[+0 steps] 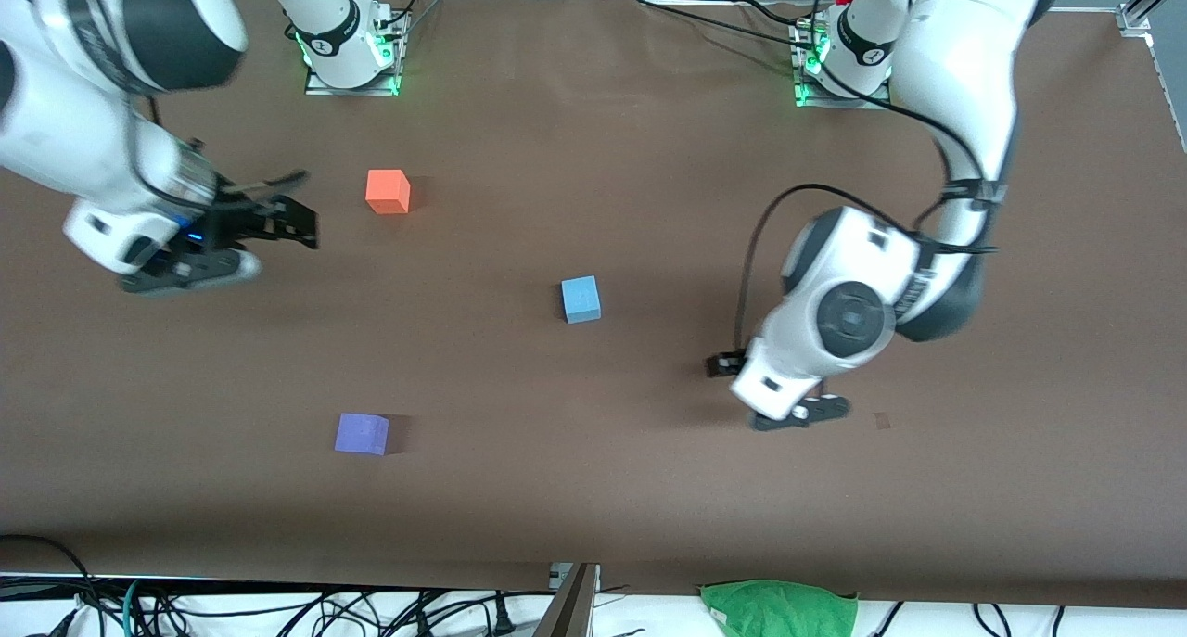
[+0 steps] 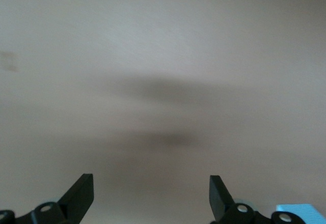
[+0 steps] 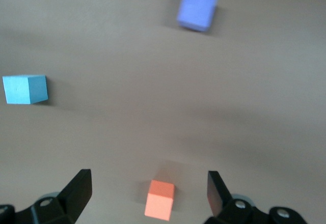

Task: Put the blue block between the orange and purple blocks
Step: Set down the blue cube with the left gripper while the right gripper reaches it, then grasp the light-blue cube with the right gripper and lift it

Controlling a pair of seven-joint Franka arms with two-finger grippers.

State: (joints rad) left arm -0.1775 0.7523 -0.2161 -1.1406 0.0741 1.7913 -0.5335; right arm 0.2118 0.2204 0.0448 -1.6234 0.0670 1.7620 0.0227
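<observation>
My right gripper should grab the sky-blue block [image 1: 580, 299] by its opposite sides to set it between the orange and purple blocks.
The sky-blue block [image 1: 580, 299] sits mid-table; it also shows in the right wrist view [image 3: 25, 89]. The orange block [image 1: 388, 192] lies nearer the robots' bases, and the purple block [image 1: 362, 433] nearer the front camera. All three are apart from each other. My right gripper [image 1: 295, 207] is open and empty, beside the orange block toward the right arm's end of the table. In the right wrist view the gripper [image 3: 149, 177] frames the orange block [image 3: 160, 200], with the purple block [image 3: 197, 9] farther off. My left gripper [image 1: 805, 413] is open and empty [image 2: 152, 183] over bare table.
A green cloth [image 1: 779, 609] and cables [image 1: 278, 609] lie at the table's front edge. A small dark mark [image 1: 882, 421] is on the brown table [image 1: 593, 489] beside the left gripper. The arm bases [image 1: 352, 48] stand along the back edge.
</observation>
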